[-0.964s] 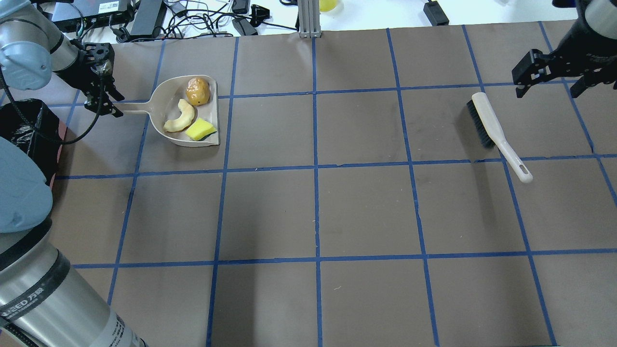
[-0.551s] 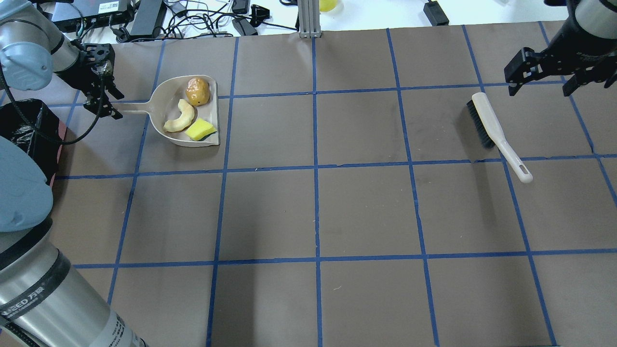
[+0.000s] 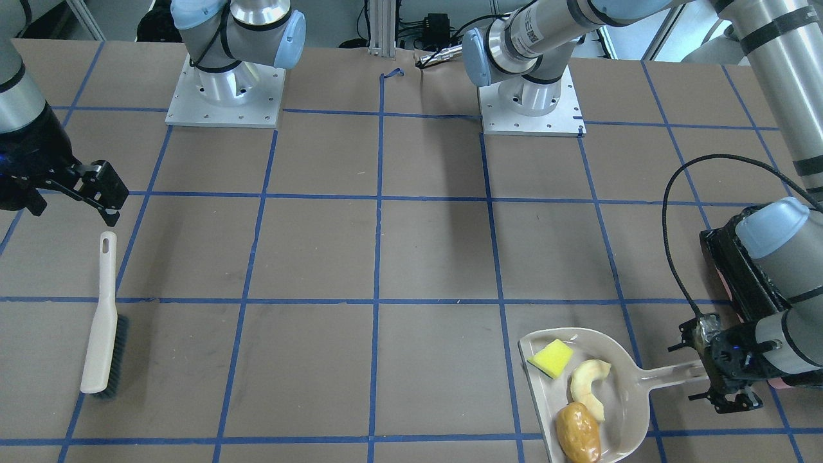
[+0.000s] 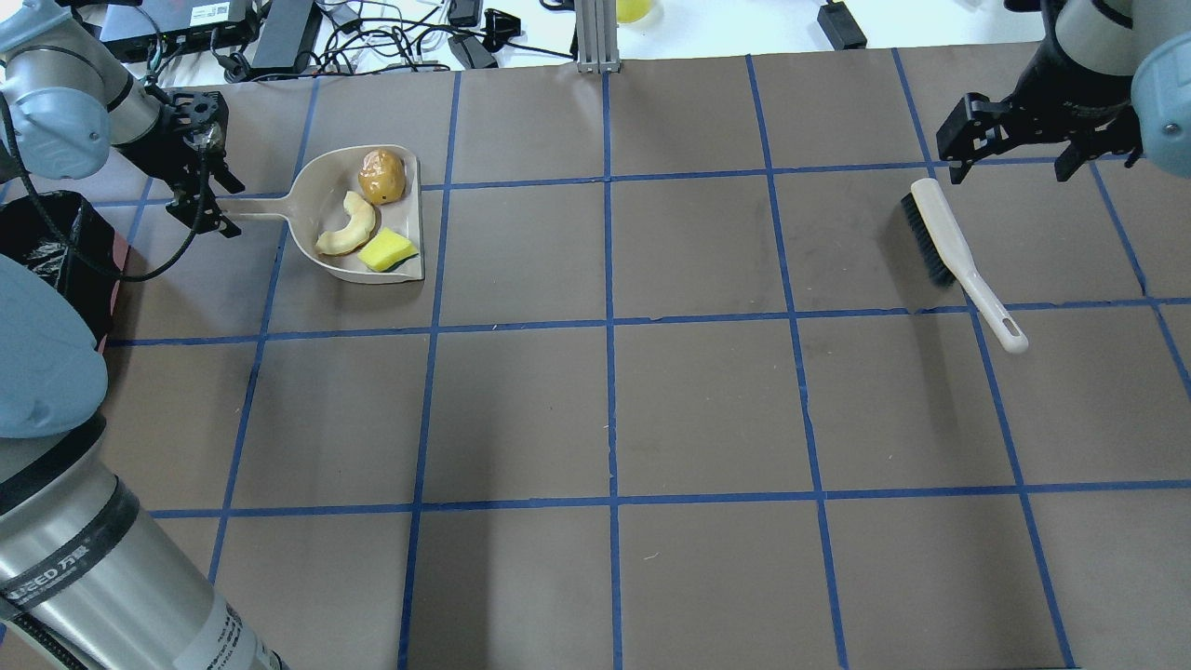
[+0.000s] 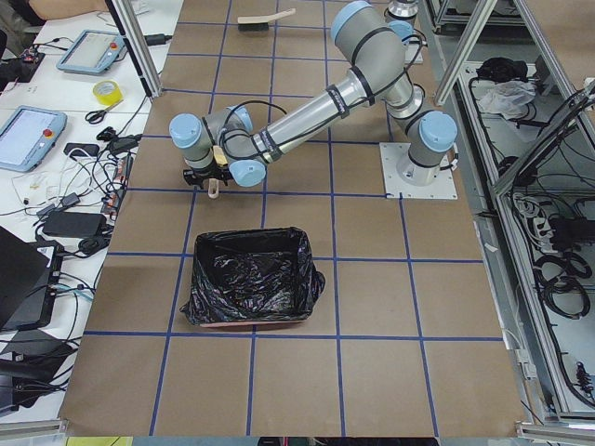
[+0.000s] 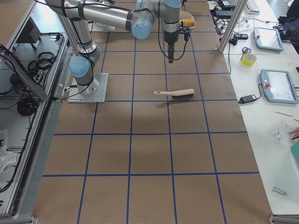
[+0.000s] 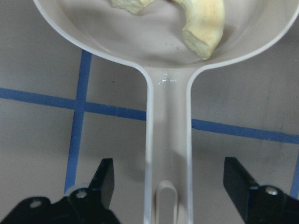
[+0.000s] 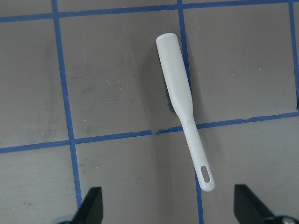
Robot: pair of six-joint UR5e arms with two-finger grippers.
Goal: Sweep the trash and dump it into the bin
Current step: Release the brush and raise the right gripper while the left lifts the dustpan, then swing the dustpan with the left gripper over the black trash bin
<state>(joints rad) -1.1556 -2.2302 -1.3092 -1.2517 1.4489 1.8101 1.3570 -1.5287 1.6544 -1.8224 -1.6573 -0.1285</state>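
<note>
My left gripper grabs the dustpan by its handle (image 3: 672, 375) next, since the trash (image 3: 587, 390) is already in the dustpan and needs to be carried to the bin.
All the trash lies in a beige dustpan (image 4: 312, 181): a golden-brown potato lump (image 4: 382, 176), a pale croissant piece (image 4: 349, 225) and a green-and-yellow sponge (image 4: 388, 249). My left gripper (image 4: 203, 191) is open at the end of the dustpan handle (image 7: 168, 135). Its fingers (image 7: 105, 179) stand wide on either side with gaps. The bin (image 5: 251, 279), pink with a black bag, stands just behind that arm. My right gripper (image 4: 1014, 149) hangs open above the table beside the brush (image 4: 944, 233), holding nothing.
Cables, power bricks and an aluminium post (image 4: 595, 33) lie beyond the table's far edge. The brush (image 8: 180, 93) lies flat across a blue tape line. The left arm's cable (image 3: 672, 212) loops over the bin (image 3: 739, 270).
The right gripper has moved left and toward the far edge, still open above the brush head. The left gripper shifted slightly at the handle. Dustpan, trash and brush have not moved.
</note>
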